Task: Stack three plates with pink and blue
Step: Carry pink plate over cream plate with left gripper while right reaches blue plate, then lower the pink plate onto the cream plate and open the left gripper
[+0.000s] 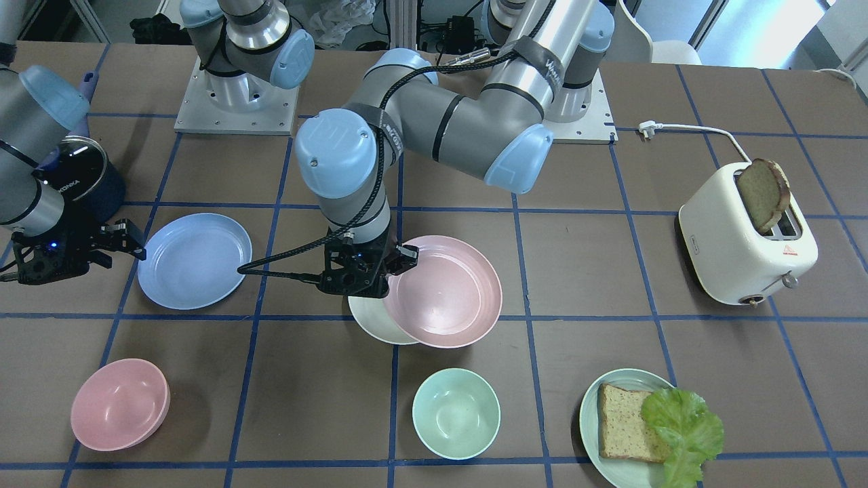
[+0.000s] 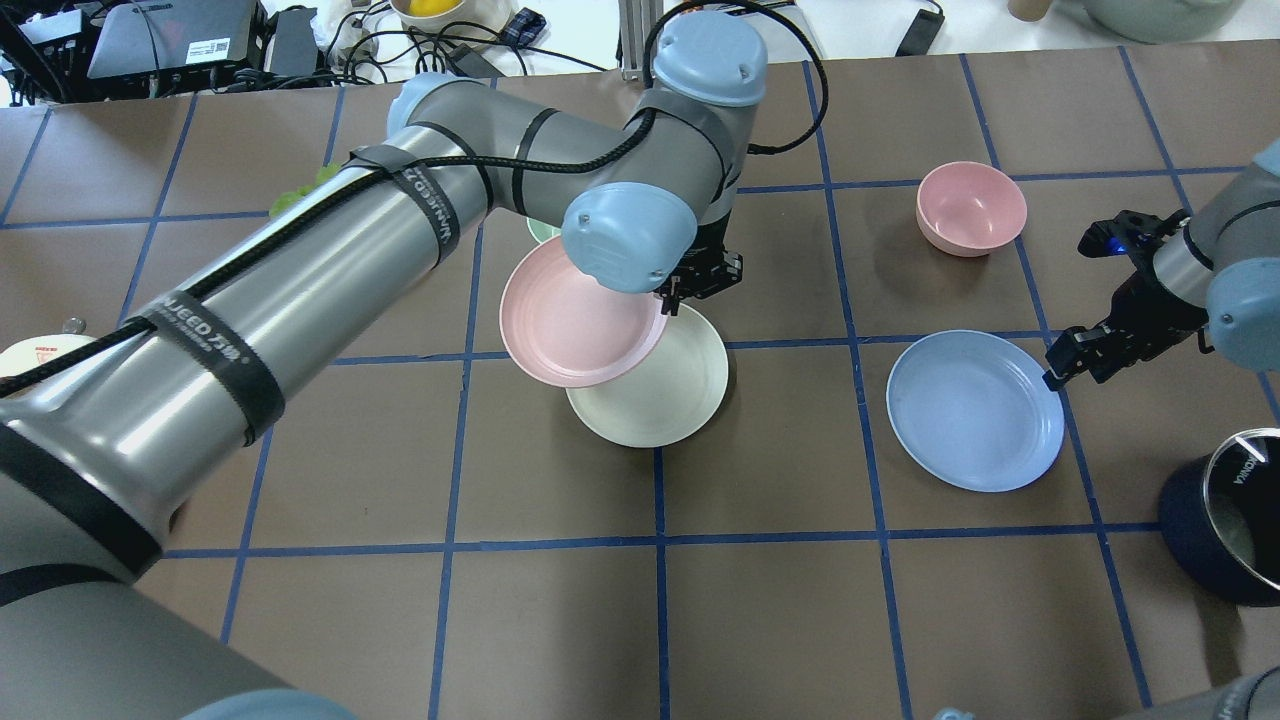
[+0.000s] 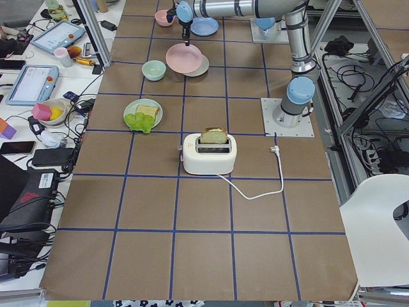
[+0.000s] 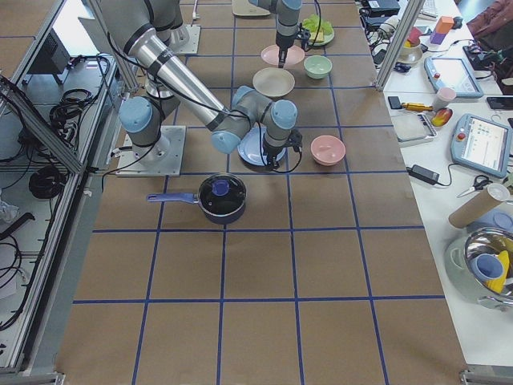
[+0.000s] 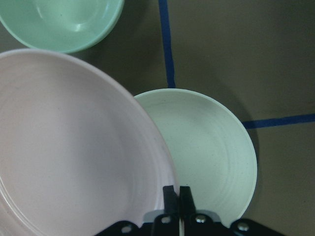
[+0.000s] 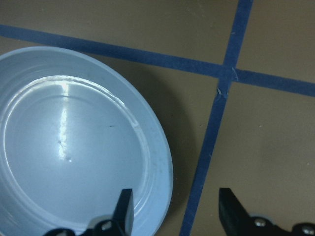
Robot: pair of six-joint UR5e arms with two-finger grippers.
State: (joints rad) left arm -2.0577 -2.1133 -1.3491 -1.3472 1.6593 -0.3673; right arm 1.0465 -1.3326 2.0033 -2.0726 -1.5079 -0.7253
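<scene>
The right gripper next pinches the blue plate by its thin raised rim, since the plate's flat side spreads far wider than the fingers open.
My left gripper (image 1: 401, 260) is shut on the rim of the pale pink plate (image 1: 447, 291). It holds the plate tilted, partly over the cream-white plate (image 1: 369, 324), which lies flat on the table. The left wrist view shows the fingers (image 5: 171, 196) pinched on the pink plate's (image 5: 74, 157) rim, with the cream plate (image 5: 211, 152) below. The light blue plate (image 2: 970, 410) lies flat, apart on the robot's right. My right gripper (image 2: 1060, 365) is open and empty at its rim; in the right wrist view one finger (image 6: 124, 206) is over the blue plate's (image 6: 69, 157) edge.
A deep pink bowl (image 1: 119, 403) and a pale green bowl (image 1: 456, 413) stand on the far side. A green plate (image 1: 597, 420) with bread and lettuce and a white toaster (image 1: 746, 244) are toward the robot's left. A dark pot (image 2: 1235, 510) stands beside the right arm.
</scene>
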